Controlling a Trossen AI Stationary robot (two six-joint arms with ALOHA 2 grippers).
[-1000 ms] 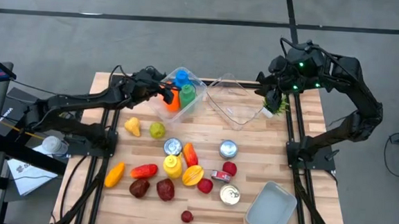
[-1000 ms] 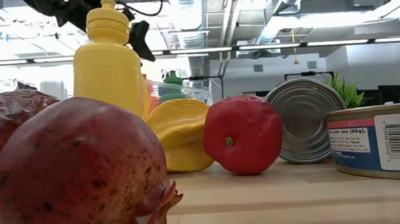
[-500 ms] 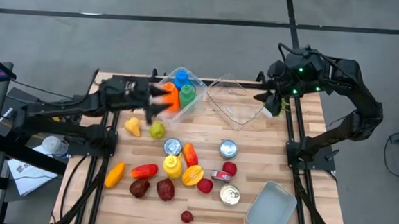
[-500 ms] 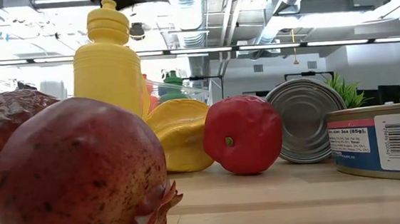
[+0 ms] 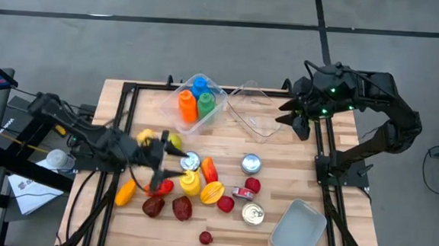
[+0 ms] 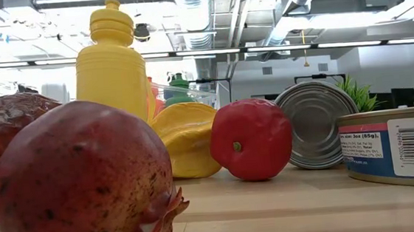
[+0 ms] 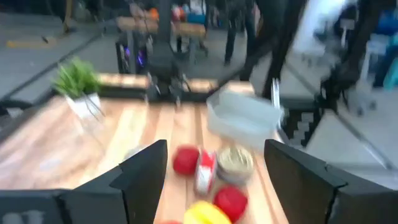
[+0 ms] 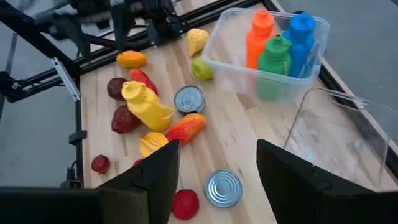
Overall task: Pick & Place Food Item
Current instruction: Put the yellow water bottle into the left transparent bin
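Observation:
The left gripper grabs the yellow bottle by its narrow capped top (image 5: 190, 175) next, to pack it with the other bottles.
My left gripper (image 5: 157, 161) hangs open and empty over the left part of the food pile, between a yellow pear (image 5: 146, 138) and a red pepper (image 5: 159, 186); its own view shows the open left gripper (image 7: 214, 149) with nothing between the fingers. Loose on the table lie a yellow bottle (image 5: 190, 182), pomegranates (image 5: 181, 208), red fruits (image 5: 225, 204) and cans (image 5: 251, 164). A clear bin (image 5: 208, 116) holds orange (image 5: 186, 104), green and blue bottles upright. My right gripper (image 5: 296, 118) waits open at the far right corner, also seen as the right gripper (image 8: 217, 149).
An empty clear bin (image 5: 258, 116) sits to the right of the bottle bin. A grey tray (image 5: 297, 231) lies at the near right corner. In the low view the yellow bottle (image 6: 111, 64), a pomegranate (image 6: 79, 178) and a can (image 6: 319, 126) crowd the table's middle.
My left arm has swung quickly away from the bottle bin, toward the near and left side, and now hangs over the food pile. The orange bottle stays upright in the bin. My right gripper has dipped slightly toward the near edge.

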